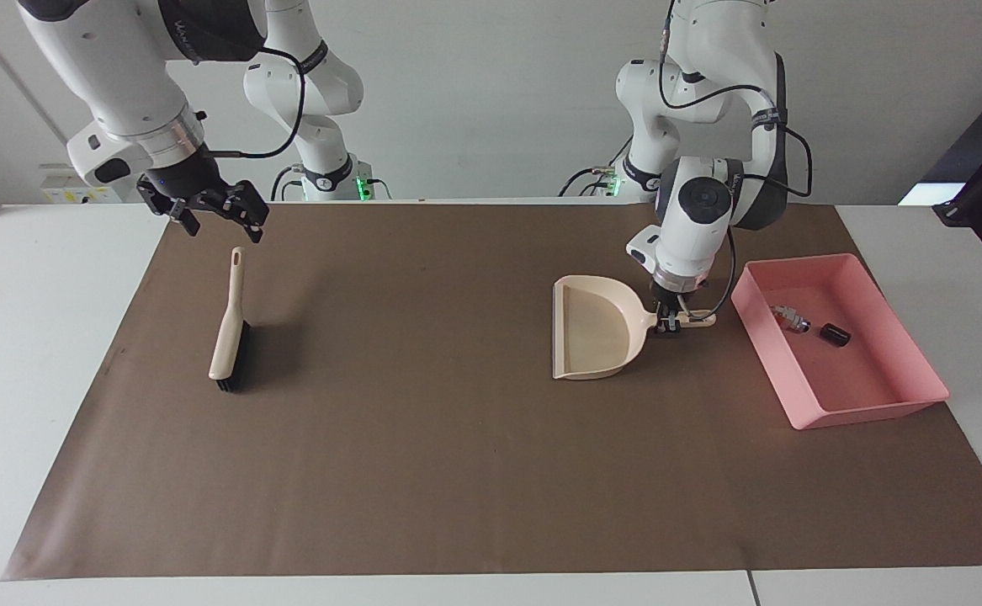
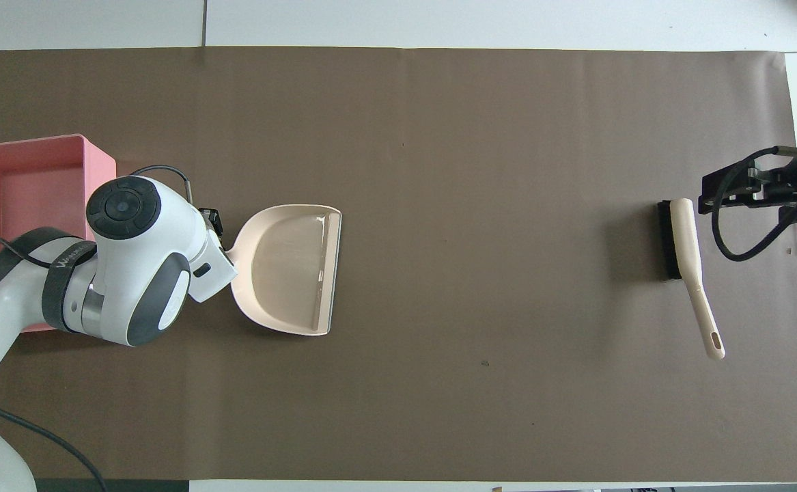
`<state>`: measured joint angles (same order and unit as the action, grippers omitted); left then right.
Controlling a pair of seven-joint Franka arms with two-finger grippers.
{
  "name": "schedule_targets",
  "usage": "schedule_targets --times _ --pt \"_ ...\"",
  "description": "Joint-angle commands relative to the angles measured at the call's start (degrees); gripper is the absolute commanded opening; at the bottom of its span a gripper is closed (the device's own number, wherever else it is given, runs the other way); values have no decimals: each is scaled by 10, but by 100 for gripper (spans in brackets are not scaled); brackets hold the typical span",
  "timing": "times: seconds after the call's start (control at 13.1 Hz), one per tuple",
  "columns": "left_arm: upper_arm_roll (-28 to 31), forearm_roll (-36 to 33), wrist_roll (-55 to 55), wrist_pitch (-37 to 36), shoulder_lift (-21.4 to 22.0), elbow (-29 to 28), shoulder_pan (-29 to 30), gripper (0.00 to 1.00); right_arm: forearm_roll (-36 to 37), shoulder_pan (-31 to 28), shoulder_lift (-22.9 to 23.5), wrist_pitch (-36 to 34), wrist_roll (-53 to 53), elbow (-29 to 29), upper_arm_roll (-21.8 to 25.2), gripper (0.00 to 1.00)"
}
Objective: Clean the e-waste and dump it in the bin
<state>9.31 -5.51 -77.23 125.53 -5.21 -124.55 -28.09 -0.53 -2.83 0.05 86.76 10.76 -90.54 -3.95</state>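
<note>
The beige dustpan's base (image 2: 287, 266) is level and low on the mat beside the bin, so it is time for my left gripper to let go of the beige dustpan.
The two e-waste pieces lie in the pink bin (image 1: 869, 404): a white one with a silvery end (image 1: 788, 317) and a dark short cylinder (image 1: 835, 334). In the overhead view the left arm covers part of the bin (image 2: 43, 147) and hides both pieces. My left gripper (image 1: 669, 324) is shut on the handle of the beige dustpan (image 1: 591, 337), which sits level and low at the mat beside the bin. The dustpan (image 2: 292, 270) has nothing in it. My right gripper (image 1: 223, 225) hangs open and holds nothing, over the mat by the bristle end of the brush (image 1: 228, 337).
A brown mat (image 1: 457, 471) covers most of the white table. The brush (image 2: 688, 260) lies on it toward the right arm's end, bristles down. The bin sits at the mat's edge toward the left arm's end.
</note>
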Motion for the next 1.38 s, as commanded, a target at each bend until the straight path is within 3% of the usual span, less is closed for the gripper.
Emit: schedule_targets --times 0.0,0.15,0.31,0.46,0.77,1.0,1.3 --pt "7 -5 63 8 -2 -11 -17 32 -8 12 -6 -5 -12 -3 17 100" --pt "8 -5 111 -40 8 2 -16 59 -9 18 -6 -4 -12 -3 21 100" --pt "9 -5 141 -88 20 26 -12 74 -9 60 -7 -4 -11 -4 63 100" --pt "11 -5 198 -88 44 26 -4 96 -9 56 -7 -2 -13 -7 69 100" --pt "11 -5 385 -148 92 25 57 98 -10 44 -7 -3 -13 -9 65 100" --pt "12 -5 573 -164 101 44 122 98 -9 49 -7 -2 -14 -7 65 100" --pt "11 0 589 -186 91 115 184 98 -9 49 -7 -2 -39 -3 65 100"
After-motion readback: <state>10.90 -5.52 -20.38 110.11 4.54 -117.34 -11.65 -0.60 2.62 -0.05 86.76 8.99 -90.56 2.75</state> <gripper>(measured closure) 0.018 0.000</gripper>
